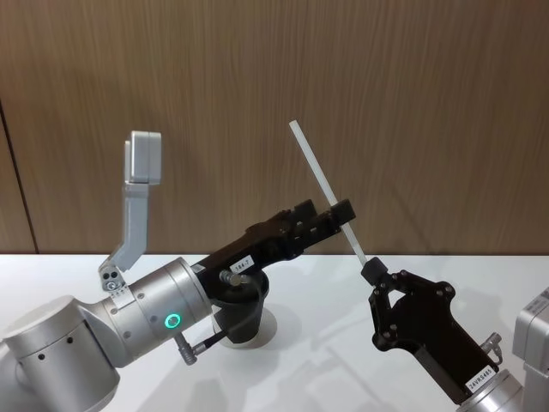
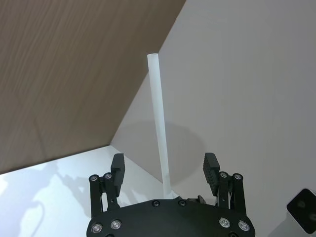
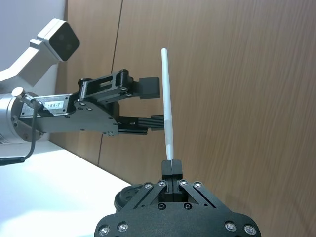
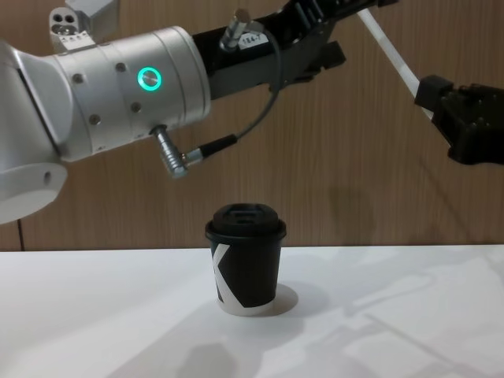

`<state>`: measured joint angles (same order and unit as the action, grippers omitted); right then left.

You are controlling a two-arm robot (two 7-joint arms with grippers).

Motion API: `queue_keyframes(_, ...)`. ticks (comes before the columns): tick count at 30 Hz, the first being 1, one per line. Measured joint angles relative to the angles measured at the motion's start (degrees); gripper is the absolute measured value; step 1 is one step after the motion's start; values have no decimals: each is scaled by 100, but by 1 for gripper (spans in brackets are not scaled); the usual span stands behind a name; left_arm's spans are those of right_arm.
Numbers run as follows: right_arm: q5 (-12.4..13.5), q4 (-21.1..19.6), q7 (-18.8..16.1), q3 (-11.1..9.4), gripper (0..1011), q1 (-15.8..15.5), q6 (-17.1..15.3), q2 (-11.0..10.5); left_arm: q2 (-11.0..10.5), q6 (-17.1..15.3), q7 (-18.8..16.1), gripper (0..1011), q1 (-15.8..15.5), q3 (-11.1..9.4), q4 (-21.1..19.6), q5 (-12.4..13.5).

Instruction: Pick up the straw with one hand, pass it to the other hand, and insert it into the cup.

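The straw should go into the cup [image 1: 241, 313] with its lower end, so my left gripper should next grab it by its middle [image 1: 330, 196] and leave that end free.
The white straw [image 1: 322, 180] is held slanted in the air, with my right gripper [image 1: 371, 270] shut on its lower end. My left gripper [image 1: 324, 215], on the silver arm with the green ring, is open, and the straw's middle passes between its fingers [image 2: 211, 168] without being pinched. In the right wrist view the straw [image 3: 167, 98] rises from the shut right gripper [image 3: 171, 165] past the tips of the left gripper [image 3: 154, 103]. The black cup [image 4: 246, 260] with its lid stands on the white table below the left arm.
A wood-panelled wall closes off the back of the white table [image 4: 94, 315]. A grey camera on a bracket [image 1: 141, 172] sticks up from my left wrist. A dark cable [image 4: 252, 118] loops under the left arm above the cup.
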<state>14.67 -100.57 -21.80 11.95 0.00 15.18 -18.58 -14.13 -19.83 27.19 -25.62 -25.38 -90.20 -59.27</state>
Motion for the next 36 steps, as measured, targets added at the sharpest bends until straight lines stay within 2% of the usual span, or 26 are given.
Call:
queue_keyframes(17,0,0,0,0,1,0,0,0,83,23,-192,1003,-135,-110,132,-31)
queue_keyframes(36,0,0,0,0,2,0,0,0,89,121,-385,1003,-272,-260,260,60)
